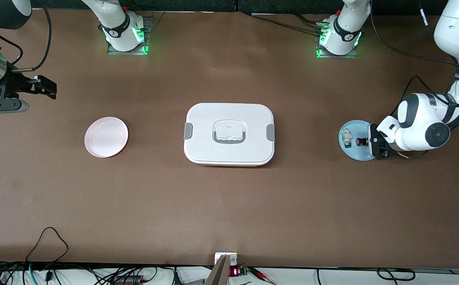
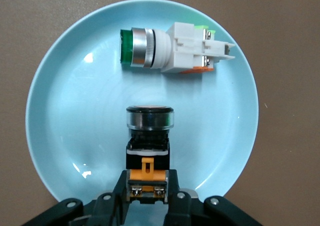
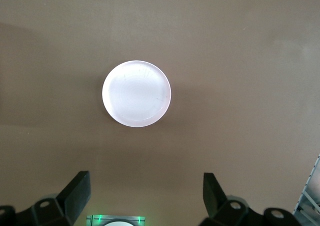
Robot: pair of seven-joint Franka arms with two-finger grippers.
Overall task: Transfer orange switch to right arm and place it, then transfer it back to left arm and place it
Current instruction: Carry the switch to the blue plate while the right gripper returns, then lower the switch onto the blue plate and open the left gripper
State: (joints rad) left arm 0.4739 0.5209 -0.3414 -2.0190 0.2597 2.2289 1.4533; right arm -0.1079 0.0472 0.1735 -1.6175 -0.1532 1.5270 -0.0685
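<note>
My left gripper is ready to open: the orange switch is low inside the light blue plate's rim (image 1: 352, 150), so the switch would rest there.
The orange switch (image 1: 361, 141) (image 2: 149, 146), a small black block with an orange rear part, lies on a light blue plate (image 1: 358, 153) (image 2: 75, 116) at the left arm's end of the table. My left gripper (image 1: 370, 141) (image 2: 148, 186) is low over that plate, shut on the switch's orange end. The white box (image 1: 229, 134) with grey clips sits mid-table, between the two plates. My right gripper (image 1: 49, 89) (image 3: 147, 191) hangs open and holds nothing, over the table at the right arm's end, and waits.
A white-and-green component (image 1: 347, 138) (image 2: 175, 48) lies on the blue plate beside the switch. A pale pink plate (image 1: 106, 137) (image 3: 136, 93) sits toward the right arm's end of the table. Cables and a small display (image 1: 234, 271) line the table edge nearest the front camera.
</note>
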